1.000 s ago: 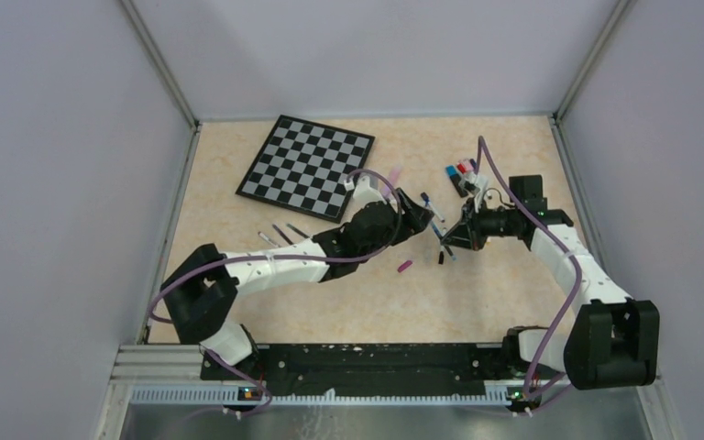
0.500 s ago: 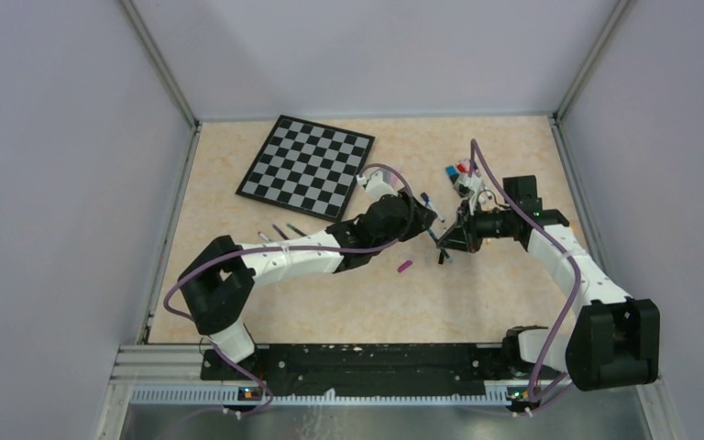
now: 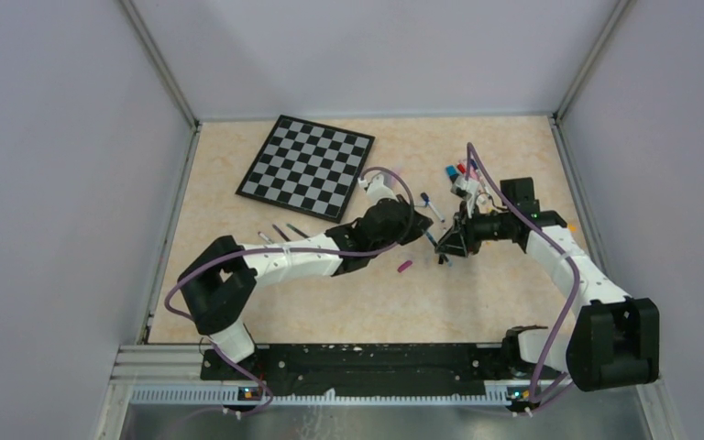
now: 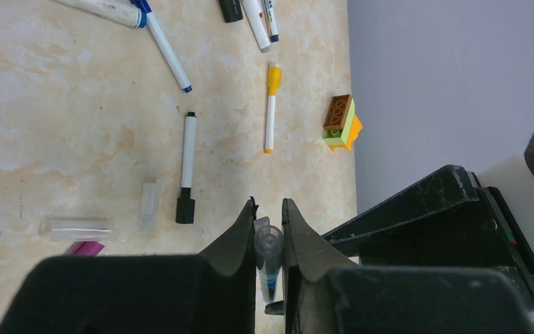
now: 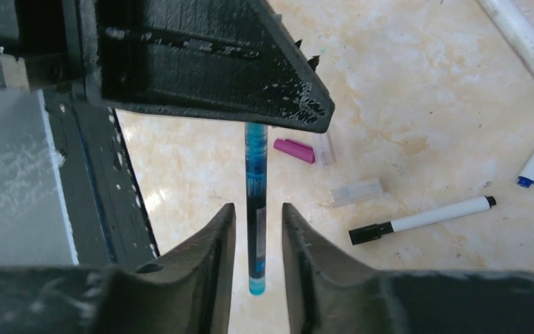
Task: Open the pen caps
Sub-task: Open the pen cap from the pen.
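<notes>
The robot's right gripper should hold the blue pen by its body (image 3: 435, 243) (image 5: 256, 226), so that the clear cap, which the left gripper holds, stays free to open.
A blue pen (image 5: 256, 188) hangs in the air between my two grippers at mid-table (image 3: 434, 241). My left gripper (image 4: 269, 221) is shut on its clear pen cap (image 4: 269, 242), seen end-on between the fingers. My right gripper (image 5: 257, 209) stands open around the pen's barrel, with a narrow gap on each side. The left gripper's black finger (image 5: 208, 62) covers the pen's upper end in the right wrist view. Loose on the table lie a purple cap (image 5: 293, 149), clear caps (image 5: 357, 191) and a black-capped white pen (image 4: 188, 163).
A yellow-capped pen (image 4: 271, 104) and a brown, green and orange block (image 4: 341, 122) lie near the right wall. More pens and caps are grouped at the back right (image 3: 458, 174). The chessboard (image 3: 307, 165) lies back left, with thin pens (image 3: 280, 234) below it.
My left gripper moved right to the pen and shut on its clear cap. My right gripper's jaws parted slightly from the barrel they were holding.
</notes>
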